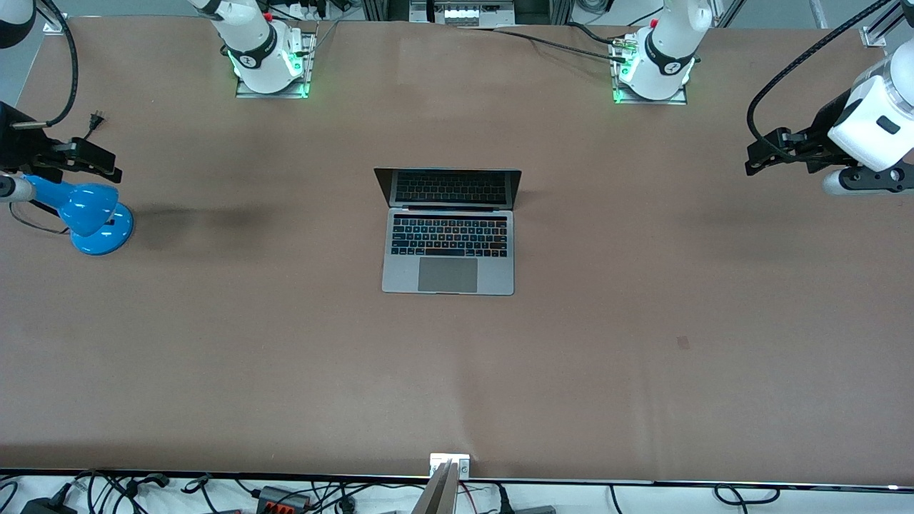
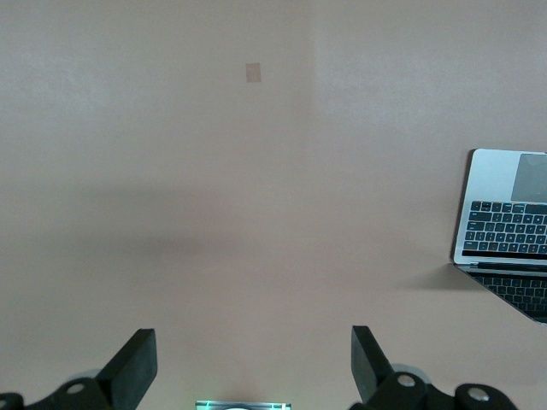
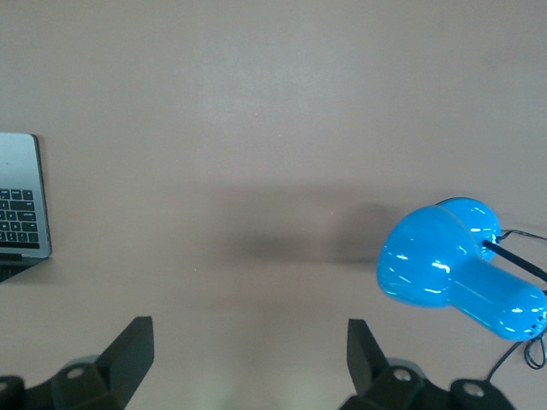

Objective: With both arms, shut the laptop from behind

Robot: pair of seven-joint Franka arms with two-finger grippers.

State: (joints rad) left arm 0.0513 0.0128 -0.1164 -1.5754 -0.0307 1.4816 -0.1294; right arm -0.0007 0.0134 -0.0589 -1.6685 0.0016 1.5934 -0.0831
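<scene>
I should close my empty left gripper next, before moving it behind the laptop's screen (image 1: 518, 172). Then it can help push the screen over the keyboard (image 1: 449, 235).
The silver-grey laptop (image 1: 448, 246) lies open in the middle of the table, its dark screen upright on the side toward the arms' bases; its keyboard edge also shows in both wrist views (image 2: 504, 222) (image 3: 19, 196). My left gripper (image 1: 758, 153) (image 2: 252, 342) hangs open over bare table at the left arm's end, well away from the laptop. My right gripper (image 1: 100, 160) (image 3: 248, 329) hangs open at the right arm's end, high over bare table to one side of a blue lamp. Neither gripper holds or touches anything.
A blue desk lamp (image 1: 93, 214) (image 3: 453, 273) with a black cord stands on the table off to the side of the right gripper. A small darker patch (image 1: 683, 343) (image 2: 253, 73) marks the brown tabletop. Cables run along the table's near edge and by the arm bases (image 1: 271, 64) (image 1: 653, 71).
</scene>
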